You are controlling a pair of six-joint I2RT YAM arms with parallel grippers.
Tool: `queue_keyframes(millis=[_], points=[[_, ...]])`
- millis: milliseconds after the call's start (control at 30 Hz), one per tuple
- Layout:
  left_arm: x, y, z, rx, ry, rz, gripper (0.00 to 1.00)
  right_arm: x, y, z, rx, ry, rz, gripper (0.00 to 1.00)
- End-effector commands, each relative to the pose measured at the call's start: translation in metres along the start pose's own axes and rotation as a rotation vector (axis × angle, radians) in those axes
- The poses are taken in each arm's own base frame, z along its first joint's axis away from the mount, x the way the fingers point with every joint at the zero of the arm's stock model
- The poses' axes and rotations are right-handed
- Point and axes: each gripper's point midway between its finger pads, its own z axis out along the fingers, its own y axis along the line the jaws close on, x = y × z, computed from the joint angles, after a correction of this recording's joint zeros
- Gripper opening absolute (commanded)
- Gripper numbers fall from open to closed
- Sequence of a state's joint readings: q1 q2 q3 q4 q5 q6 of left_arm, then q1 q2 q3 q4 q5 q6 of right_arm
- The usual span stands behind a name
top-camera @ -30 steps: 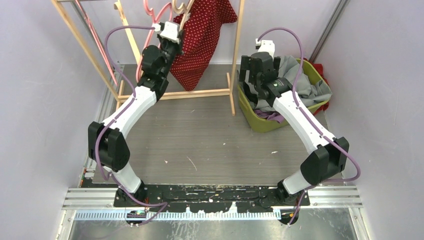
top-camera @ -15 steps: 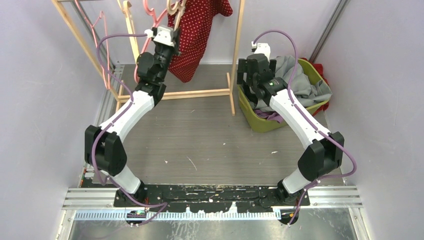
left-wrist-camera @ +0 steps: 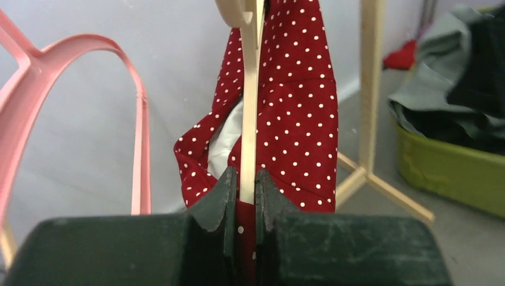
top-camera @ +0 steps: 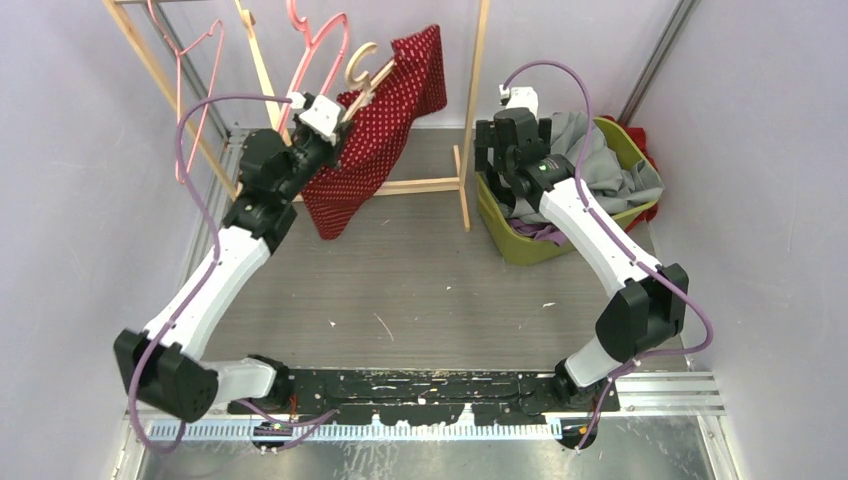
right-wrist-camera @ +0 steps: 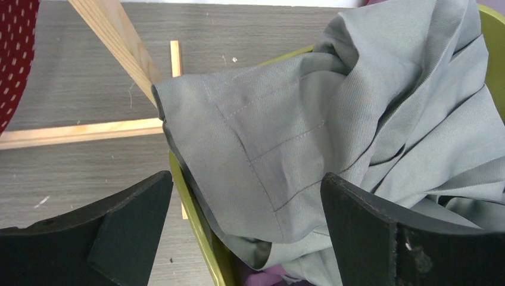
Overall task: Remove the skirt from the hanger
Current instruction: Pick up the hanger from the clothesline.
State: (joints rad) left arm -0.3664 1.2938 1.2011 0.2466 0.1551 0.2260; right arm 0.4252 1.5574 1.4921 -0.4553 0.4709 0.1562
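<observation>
My right gripper grabs the red skirt by its edge (top-camera: 422, 42) at the hanger's far end next, opposite my left gripper, to remove the skirt.
A red skirt with white dots (top-camera: 375, 120) hangs on a pale wooden hanger (top-camera: 368, 72). My left gripper (top-camera: 335, 115) is shut on the hanger's thin wooden arm (left-wrist-camera: 249, 119), with red cloth (left-wrist-camera: 298, 101) between the fingers below it. The hanger and skirt are off the rail and tilt toward the left. My right gripper (top-camera: 513, 150) is open and empty above the far-left corner of the green basket (top-camera: 500, 222). In the right wrist view its fingers (right-wrist-camera: 125, 226) stand wide apart over a grey garment (right-wrist-camera: 333, 131).
A wooden clothes rack (top-camera: 470, 110) stands at the back with pink hangers (top-camera: 318, 45) on it. The green basket (right-wrist-camera: 196, 226) at the right holds grey, purple and red clothes. The grey floor (top-camera: 400, 280) lies between the arms.
My left arm has moved toward the front, pulling the hanger and skirt off the rail and away from the rack. The right arm has held still in the last half second.
</observation>
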Motion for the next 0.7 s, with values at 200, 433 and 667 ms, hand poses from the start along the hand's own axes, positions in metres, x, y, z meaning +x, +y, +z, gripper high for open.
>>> queue_keyframes(millis=[200,433,667], points=[[-0.048,-0.021,-0.096,0.191,0.080,0.098,0.00,-0.042,0.018,-0.066,-0.186,-0.100,-0.191,0.98],[-0.027,-0.033,-0.143,0.245,0.206,0.122,0.00,-0.073,0.054,-0.145,-0.439,-0.207,-0.320,0.98],[-0.030,-0.046,-0.172,0.290,0.224,0.086,0.00,-0.077,0.072,-0.176,-0.578,-0.227,-0.311,0.97]])
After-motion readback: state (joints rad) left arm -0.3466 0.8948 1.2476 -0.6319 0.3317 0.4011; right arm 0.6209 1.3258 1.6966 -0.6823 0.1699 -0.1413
